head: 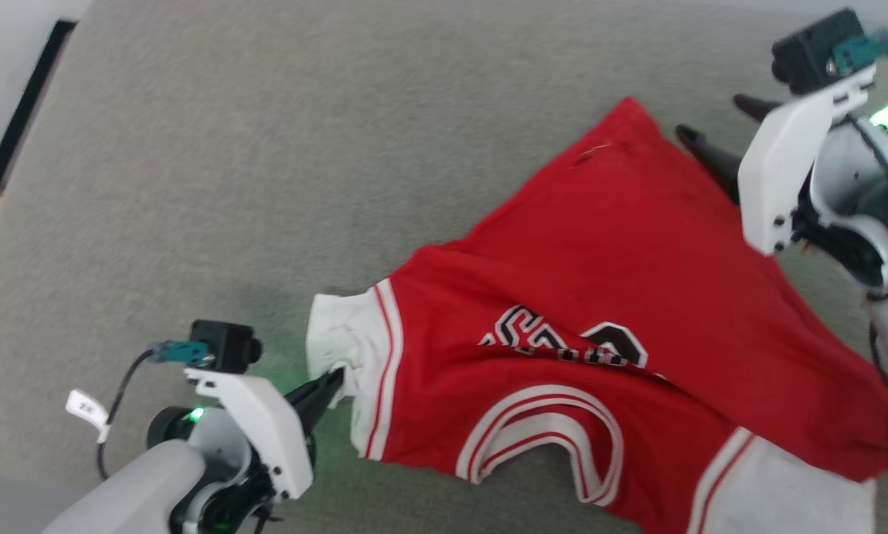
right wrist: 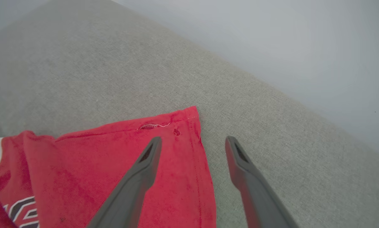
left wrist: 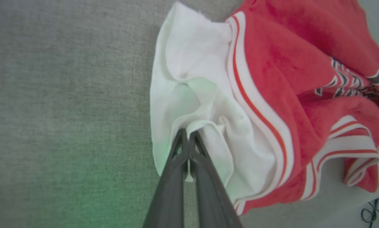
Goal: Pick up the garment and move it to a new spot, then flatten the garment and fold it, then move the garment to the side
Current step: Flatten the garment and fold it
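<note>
The right gripper should pinch the garment by its red hem corner [head: 634, 120] next, as the cloth ends there in a free edge while the red body [head: 627, 240] still has a fold across the lettering.
The garment [head: 607, 245], a red T-shirt with white sleeves and striped trim, lies spread and rumpled on a grey cloth surface [head: 265, 185]. My left gripper [head: 334, 380] is shut on a fold of its white sleeve [left wrist: 192, 95] at the lower left; the left wrist view shows the two fingers [left wrist: 176, 177] pinched together with white cloth between them. My right gripper [right wrist: 192, 142] is open above the garment's [right wrist: 129, 164] far red hem corner, one finger over the cloth and one over the bare surface. In the head view its fingertips [head: 692, 137] point left at the right edge.
The grey cloth surface [right wrist: 81, 72] stretches wide to the left and far side of the garment. A pale wall [right wrist: 303, 47] lies beyond its far edge. A dark strip and a bit of floor [head: 13, 111] show at the far left.
</note>
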Available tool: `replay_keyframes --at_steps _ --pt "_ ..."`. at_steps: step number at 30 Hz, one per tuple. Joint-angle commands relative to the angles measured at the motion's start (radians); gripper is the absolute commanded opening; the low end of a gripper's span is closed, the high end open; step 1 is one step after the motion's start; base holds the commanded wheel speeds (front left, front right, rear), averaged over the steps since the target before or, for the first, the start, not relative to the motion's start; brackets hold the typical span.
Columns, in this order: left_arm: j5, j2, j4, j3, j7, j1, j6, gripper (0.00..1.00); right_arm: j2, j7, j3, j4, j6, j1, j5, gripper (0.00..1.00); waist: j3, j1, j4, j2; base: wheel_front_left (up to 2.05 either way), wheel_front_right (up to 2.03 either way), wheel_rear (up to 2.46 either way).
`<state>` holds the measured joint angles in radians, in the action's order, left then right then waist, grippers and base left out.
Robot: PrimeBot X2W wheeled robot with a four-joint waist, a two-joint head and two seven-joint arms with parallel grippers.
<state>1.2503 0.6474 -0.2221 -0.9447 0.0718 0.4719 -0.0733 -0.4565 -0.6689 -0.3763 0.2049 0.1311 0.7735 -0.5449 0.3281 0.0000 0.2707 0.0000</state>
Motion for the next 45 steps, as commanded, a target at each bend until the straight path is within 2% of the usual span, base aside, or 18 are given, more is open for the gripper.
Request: replay_keyframes --at_steps 1,11,19,20,21,25,31,38,39,45 --pt "-0.004 -0.010 -0.007 -0.004 0.003 0.016 0.006 0.00 -0.003 -0.003 -0.009 0.024 -0.001 0.018 -0.006 1.00 0.036 0.0000 0.044 0.0000 0.00 0.00 0.00" --pt "-0.026 -0.110 -0.113 -0.031 0.002 0.080 0.073 0.00 -0.046 -0.092 -0.191 0.364 -0.001 0.235 -0.088 1.00 0.122 0.0000 0.151 0.0000 0.00 0.00 0.00" --pt "-0.028 -0.157 -0.198 -0.040 -0.007 0.104 0.110 0.00 -0.040 -0.252 -0.353 0.542 0.000 0.208 -0.175 1.00 0.148 0.0000 0.182 0.0000 0.00 0.00 0.00" --pt "-0.028 -0.159 -0.208 -0.040 -0.007 0.106 0.113 0.00 -0.041 -0.271 -0.374 0.554 0.000 0.197 -0.190 0.63 0.148 0.0000 0.183 0.0000 0.00 0.00 0.00" --pt "-0.026 -0.164 -0.216 -0.040 -0.007 0.108 0.116 0.00 -0.042 -0.282 -0.388 0.557 0.001 0.193 -0.203 0.00 0.148 0.0000 0.182 0.0000 0.00 0.00 0.00" --pt "-0.023 -0.157 -0.250 -0.037 0.003 0.129 0.129 0.00 -0.059 -0.211 -0.394 0.556 0.002 0.239 -0.220 0.00 0.135 0.0000 0.166 0.0000 0.00 0.00 0.00" --pt "-0.032 -0.083 -0.219 -0.013 0.061 0.214 0.137 0.00 -0.077 -0.114 -0.404 0.486 -0.001 0.324 -0.277 0.00 0.077 0.0000 0.098 0.0000 0.00 0.00 0.00" --pt "-0.063 0.045 -0.133 0.014 0.190 0.372 0.098 0.00 -0.104 -0.046 -0.406 0.402 -0.001 0.368 -0.324 0.00 0.008 0.0000 0.014 0.0000 0.00 0.00 0.00" --pt "-0.063 0.045 -0.133 0.014 0.190 0.372 0.098 0.00 -0.104 -0.046 -0.406 0.402 -0.001 0.368 -0.324 0.00 0.008 0.0000 0.014 0.0000 0.00 0.00 0.00" --pt "-0.090 0.126 -0.088 0.039 0.318 0.525 0.060 0.00 -0.135 0.002 -0.384 0.334 -0.001 0.391 -0.341 0.00 -0.048 0.0000 -0.055 0.0000 0.00 0.00 0.00"
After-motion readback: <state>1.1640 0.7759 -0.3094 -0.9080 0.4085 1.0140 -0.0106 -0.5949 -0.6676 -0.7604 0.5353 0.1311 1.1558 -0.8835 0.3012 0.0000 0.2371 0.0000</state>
